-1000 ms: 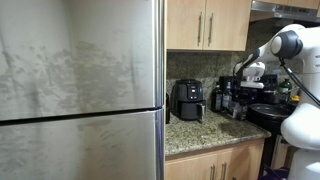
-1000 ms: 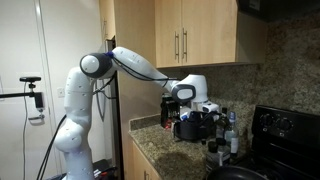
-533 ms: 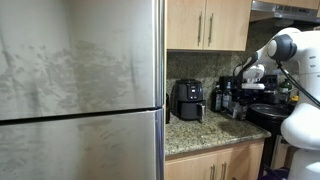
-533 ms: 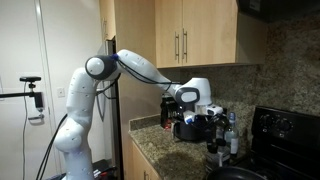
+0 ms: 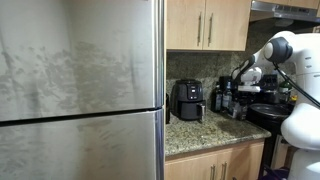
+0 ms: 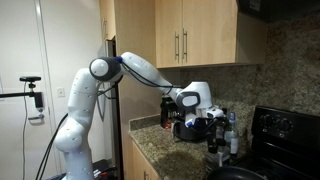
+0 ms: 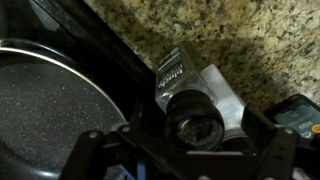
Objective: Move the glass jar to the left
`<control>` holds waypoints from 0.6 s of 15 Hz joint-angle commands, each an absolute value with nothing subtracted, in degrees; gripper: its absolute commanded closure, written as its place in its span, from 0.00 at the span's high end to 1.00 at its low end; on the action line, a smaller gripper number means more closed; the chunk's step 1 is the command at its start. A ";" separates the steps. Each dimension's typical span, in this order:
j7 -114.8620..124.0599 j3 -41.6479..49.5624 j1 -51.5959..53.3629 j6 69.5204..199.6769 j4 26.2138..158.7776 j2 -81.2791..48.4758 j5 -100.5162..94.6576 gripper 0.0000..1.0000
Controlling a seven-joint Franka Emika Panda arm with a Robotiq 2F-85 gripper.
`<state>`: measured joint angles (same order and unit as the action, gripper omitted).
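Note:
My fingers are still above the jar's dark round lid (image 7: 195, 119), so it is too early to close on the glass jar; my gripper comes down first, next.
In the wrist view a small glass jar (image 7: 192, 98) with a dark round lid and a printed label stands on the speckled granite counter (image 7: 230, 30). My gripper (image 7: 180, 150) is right above it. Its two dark fingers stand wide apart on either side of the jar, clear of the glass, so it is open. In both exterior views the gripper (image 5: 243, 84) (image 6: 214, 122) hangs low over a cluster of bottles and jars at the counter's end next to the stove. I can pick out the jar itself in the second one.
A black frying pan (image 7: 50, 100) on the black stove (image 6: 285, 125) lies close beside the jar. A black air fryer (image 5: 188, 100) stands further along the counter. A steel fridge (image 5: 80, 90) fills the near side. Wooden cabinets (image 6: 190, 40) hang overhead.
The arm has reached further toward the stove end of the counter and come down a little over the bottles. The gripper stays open.

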<state>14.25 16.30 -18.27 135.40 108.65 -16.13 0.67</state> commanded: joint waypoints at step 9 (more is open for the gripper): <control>18.11 18.31 -17.72 139.57 107.24 -19.64 1.16 0.41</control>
